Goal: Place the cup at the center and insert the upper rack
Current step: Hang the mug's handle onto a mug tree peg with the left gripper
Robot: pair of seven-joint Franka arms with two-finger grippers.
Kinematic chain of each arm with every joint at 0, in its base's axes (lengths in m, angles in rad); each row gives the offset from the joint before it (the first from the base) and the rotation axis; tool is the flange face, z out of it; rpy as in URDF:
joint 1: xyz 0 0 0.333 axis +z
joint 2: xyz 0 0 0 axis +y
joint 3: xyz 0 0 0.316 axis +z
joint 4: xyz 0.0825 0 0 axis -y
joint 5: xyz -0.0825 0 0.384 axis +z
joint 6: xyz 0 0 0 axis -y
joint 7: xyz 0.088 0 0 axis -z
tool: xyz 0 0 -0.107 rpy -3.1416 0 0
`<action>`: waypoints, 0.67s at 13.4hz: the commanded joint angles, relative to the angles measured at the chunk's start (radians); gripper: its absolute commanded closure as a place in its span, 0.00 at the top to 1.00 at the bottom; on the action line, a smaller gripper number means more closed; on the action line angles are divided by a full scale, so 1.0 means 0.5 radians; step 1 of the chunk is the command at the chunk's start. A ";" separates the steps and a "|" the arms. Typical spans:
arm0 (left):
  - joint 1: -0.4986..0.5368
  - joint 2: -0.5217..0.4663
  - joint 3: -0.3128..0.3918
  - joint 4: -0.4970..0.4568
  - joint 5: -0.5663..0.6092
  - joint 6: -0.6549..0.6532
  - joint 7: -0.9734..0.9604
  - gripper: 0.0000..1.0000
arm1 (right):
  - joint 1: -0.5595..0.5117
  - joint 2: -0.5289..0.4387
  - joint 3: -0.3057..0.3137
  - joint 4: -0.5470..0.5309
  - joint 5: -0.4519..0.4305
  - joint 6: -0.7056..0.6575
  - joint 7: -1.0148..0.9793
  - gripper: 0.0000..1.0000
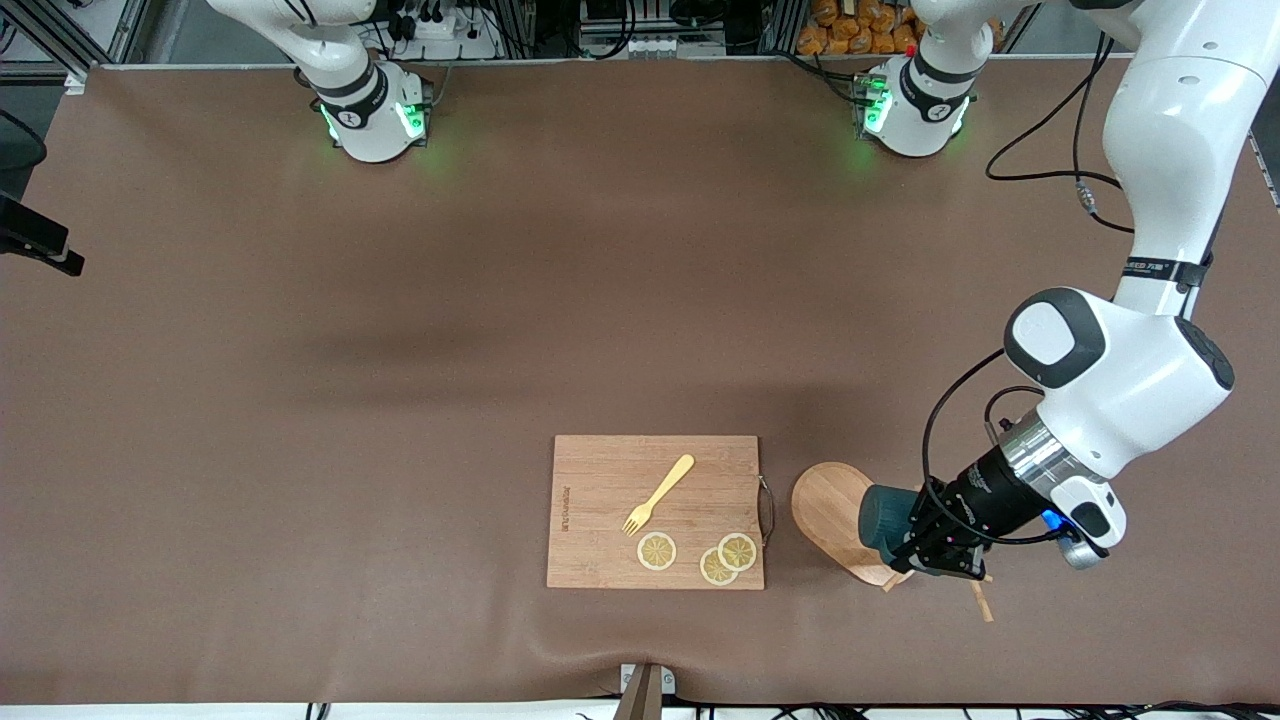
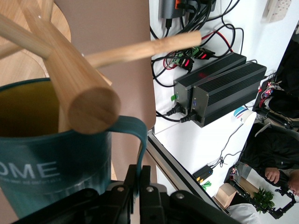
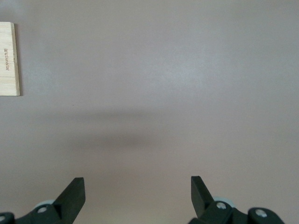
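Observation:
My left gripper releases the cup now, since the cup's opening is around the rack's peg.
The dark teal cup hangs by its loop handle in my left gripper, which is shut on that handle. In the left wrist view the cup shows its yellowish inside and white lettering. The wooden upper rack stands upright on the table, its oval base beside the cutting board. Its post end and a peg sit right against the cup's rim. My left gripper is over the rack's post. My right gripper is open and empty above bare table.
A rectangular wooden cutting board lies near the table's front edge, beside the rack. It carries a yellow fork and three lemon slices. Its corner shows in the right wrist view. The table edge is close to the rack.

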 commanded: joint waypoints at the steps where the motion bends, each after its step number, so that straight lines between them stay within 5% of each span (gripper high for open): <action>1: 0.041 -0.045 -0.011 -0.066 -0.021 0.031 0.008 0.00 | -0.031 0.006 0.016 0.030 0.013 -0.026 -0.025 1.00; 3: 0.044 -0.045 -0.011 -0.066 -0.021 0.031 -0.001 0.00 | -0.031 0.006 0.016 0.030 0.013 -0.026 -0.025 1.00; 4: 0.050 -0.045 -0.011 -0.066 -0.021 0.031 -0.016 0.25 | -0.031 0.006 0.016 0.030 0.013 -0.026 -0.025 1.00; 5: 0.069 -0.045 -0.011 -0.063 -0.021 0.031 -0.010 0.82 | -0.031 0.006 0.016 0.030 0.013 -0.026 -0.025 1.00; 6: 0.063 -0.048 -0.014 -0.060 -0.021 0.031 -0.025 1.00 | -0.031 0.006 0.016 0.030 0.013 -0.026 -0.025 1.00; 9: 0.066 -0.091 -0.014 -0.063 -0.021 0.013 -0.032 1.00 | -0.031 0.006 0.016 0.030 0.013 -0.026 -0.025 1.00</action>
